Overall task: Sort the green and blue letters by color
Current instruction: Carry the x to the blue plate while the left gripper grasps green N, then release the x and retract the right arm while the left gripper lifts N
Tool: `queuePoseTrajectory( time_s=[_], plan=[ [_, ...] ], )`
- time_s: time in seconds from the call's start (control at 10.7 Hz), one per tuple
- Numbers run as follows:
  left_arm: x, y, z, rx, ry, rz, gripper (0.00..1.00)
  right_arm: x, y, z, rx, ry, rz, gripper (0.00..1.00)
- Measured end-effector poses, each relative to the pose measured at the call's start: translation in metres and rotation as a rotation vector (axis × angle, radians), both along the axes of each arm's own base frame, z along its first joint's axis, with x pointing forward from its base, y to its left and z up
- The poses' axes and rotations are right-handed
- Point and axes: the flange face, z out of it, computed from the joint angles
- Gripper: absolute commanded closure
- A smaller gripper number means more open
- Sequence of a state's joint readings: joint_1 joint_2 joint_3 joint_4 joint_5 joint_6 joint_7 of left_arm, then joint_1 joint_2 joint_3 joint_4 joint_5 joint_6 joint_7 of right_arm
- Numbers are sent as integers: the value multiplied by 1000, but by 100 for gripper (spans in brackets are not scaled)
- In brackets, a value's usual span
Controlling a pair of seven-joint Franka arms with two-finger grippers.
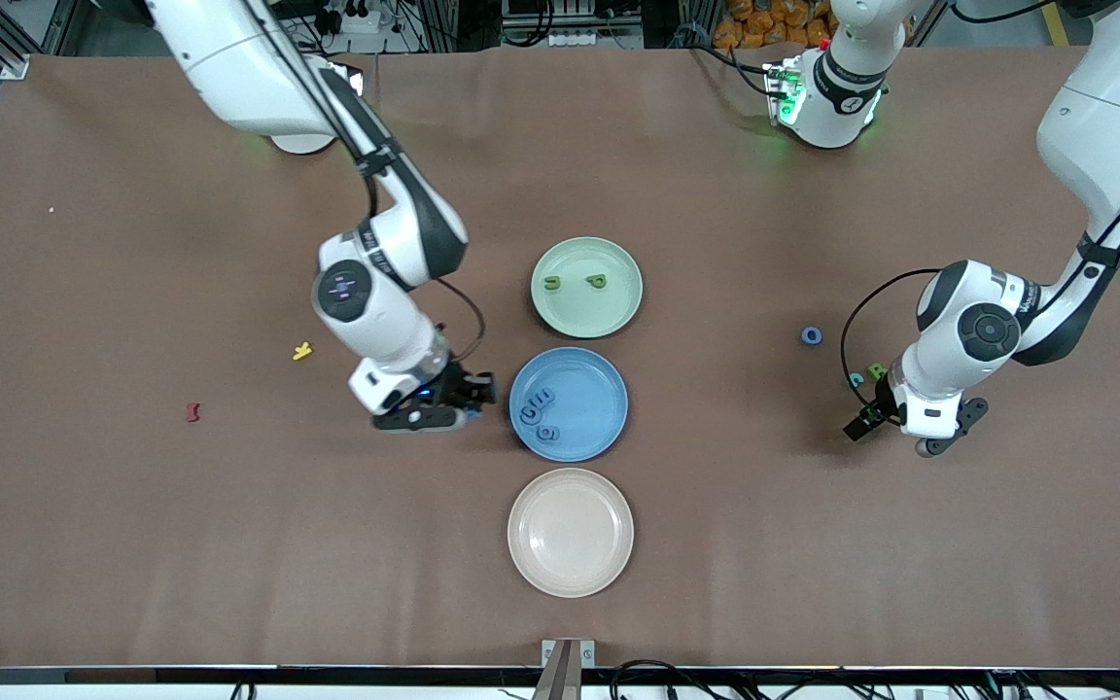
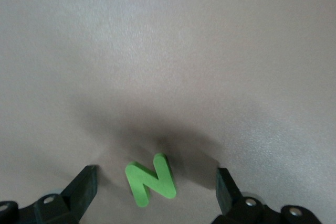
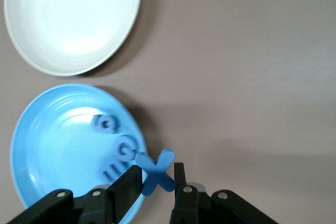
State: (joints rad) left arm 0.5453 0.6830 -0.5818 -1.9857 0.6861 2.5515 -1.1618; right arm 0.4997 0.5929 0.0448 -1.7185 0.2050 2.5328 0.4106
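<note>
I should close my left gripper now, because its fingers reach the table beside the green N (image 2: 151,180) and closing them would hold it.
My right gripper (image 1: 477,397) is shut on a blue X (image 3: 156,170), just above the rim of the blue plate (image 1: 591,387) at its right-arm side. The plate holds three blue letters (image 1: 539,408), also visible in the right wrist view (image 3: 116,148). My left gripper (image 1: 910,433) is low over the table toward the left arm's end. It is open, with a green N (image 2: 150,179) flat on the table between its fingers (image 2: 81,187). A green letter (image 1: 877,371), a blue letter (image 1: 856,380) and a blue O (image 1: 812,335) lie close by. The green plate (image 1: 587,313) holds two green letters (image 1: 552,283).
An empty cream plate (image 1: 570,535) sits nearest the front camera, in line with the blue and green plates. A small yellow letter (image 1: 302,351) and a dark red letter (image 1: 193,412) lie toward the right arm's end of the brown table.
</note>
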Motion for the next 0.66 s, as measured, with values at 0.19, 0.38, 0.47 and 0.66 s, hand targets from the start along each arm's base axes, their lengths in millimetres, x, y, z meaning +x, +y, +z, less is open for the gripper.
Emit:
queuePoseTrajectory(
  time_s=[0.19,0.38,0.47,0.66],
  plan=[
    [0,-2,-3,-7,3,40,0,-11,48,-11,18,10,-15,79],
    [0,-2,-3,-9,2,51,0,-19,83,-23,30,14,-13,40],
    [0,-2,-2,-9,2,52,0,-22,97,-27,37,16,-19,0],
    [0,-3,-2,-9,2,52,91,-32,120,-28,55,34,-79,0]
  ],
)
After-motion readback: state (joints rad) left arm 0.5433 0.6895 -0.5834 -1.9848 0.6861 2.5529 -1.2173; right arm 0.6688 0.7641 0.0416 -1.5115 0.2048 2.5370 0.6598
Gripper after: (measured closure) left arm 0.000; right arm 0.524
